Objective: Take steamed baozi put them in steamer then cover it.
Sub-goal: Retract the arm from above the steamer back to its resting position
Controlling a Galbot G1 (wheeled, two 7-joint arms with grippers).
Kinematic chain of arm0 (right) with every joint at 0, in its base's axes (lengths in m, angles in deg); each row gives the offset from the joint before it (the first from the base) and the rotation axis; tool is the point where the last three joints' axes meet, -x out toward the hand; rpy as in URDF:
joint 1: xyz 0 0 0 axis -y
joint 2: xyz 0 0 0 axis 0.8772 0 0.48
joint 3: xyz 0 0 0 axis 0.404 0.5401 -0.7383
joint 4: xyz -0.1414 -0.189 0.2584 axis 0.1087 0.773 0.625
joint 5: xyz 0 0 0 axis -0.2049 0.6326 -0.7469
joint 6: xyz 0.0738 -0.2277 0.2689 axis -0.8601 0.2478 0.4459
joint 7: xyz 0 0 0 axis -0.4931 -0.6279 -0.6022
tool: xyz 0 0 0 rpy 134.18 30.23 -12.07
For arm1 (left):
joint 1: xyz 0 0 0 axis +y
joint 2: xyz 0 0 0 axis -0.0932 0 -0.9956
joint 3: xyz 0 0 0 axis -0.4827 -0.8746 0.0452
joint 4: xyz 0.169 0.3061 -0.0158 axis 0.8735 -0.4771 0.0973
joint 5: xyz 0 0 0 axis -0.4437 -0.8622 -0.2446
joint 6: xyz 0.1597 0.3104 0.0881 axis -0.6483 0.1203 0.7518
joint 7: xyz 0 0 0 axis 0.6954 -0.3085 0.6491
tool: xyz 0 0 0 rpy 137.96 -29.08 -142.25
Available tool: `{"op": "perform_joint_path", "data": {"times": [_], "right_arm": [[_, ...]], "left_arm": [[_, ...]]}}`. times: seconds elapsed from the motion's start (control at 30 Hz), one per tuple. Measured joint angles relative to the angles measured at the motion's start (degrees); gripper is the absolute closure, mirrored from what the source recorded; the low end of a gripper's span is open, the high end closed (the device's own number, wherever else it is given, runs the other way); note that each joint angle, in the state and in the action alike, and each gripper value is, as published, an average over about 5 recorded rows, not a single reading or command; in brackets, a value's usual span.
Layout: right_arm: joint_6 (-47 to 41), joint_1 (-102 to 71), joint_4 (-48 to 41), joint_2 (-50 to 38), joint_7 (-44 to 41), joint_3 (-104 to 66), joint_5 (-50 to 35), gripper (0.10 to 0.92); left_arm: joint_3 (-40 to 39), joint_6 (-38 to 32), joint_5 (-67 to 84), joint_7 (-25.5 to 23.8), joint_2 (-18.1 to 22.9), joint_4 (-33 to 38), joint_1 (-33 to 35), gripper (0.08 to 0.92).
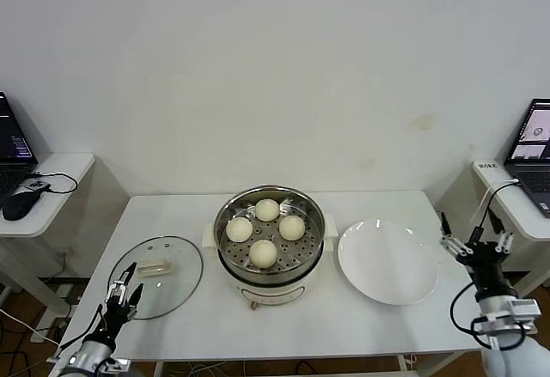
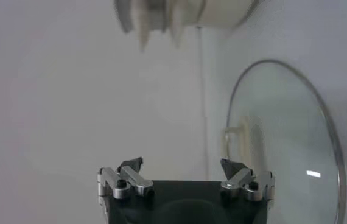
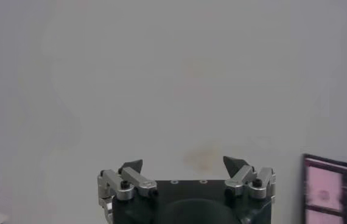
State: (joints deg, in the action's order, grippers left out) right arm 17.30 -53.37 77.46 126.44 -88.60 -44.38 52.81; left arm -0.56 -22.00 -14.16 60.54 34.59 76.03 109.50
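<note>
The lid's glass disc [image 1: 174,289] is wider than the left gripper's open fingers, so the left gripper will next grab the lid by its narrow cream handle [image 1: 155,268] to cover the steamer.
Several cream-white steamed baozi [image 1: 267,210] sit on the perforated tray inside the steamer [image 1: 230,263], a shiny steel pot on a cream base at the table's middle. The cover [image 1: 176,276], a clear glass lid with a cream handle [image 1: 155,267], lies flat on the table left of the steamer; it also shows in the left wrist view [image 2: 295,140]. My left gripper [image 1: 122,289] is open and empty at the lid's near-left rim. My right gripper [image 1: 471,244] is open and empty, raised beyond the table's right edge.
A flat white plate [image 1: 387,261] lies right of the steamer. Side desks with laptops stand at far left [image 1: 13,149] and far right [image 1: 533,145]. A mouse [image 1: 19,204] lies on the left desk. A white wall is behind the table.
</note>
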Motion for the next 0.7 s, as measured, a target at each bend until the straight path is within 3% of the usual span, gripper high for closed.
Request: {"op": "perform_joint_path", "data": {"times": [0.7], "right_arm": [[0.7, -4.2, 1.5, 3.0, -0.7, -3.5, 0.4, 0.202]], "left_arm": [[-4.3, -1.3, -3.2, -1.9, -0.1, -12.6, -13.8, 0.177]]}}
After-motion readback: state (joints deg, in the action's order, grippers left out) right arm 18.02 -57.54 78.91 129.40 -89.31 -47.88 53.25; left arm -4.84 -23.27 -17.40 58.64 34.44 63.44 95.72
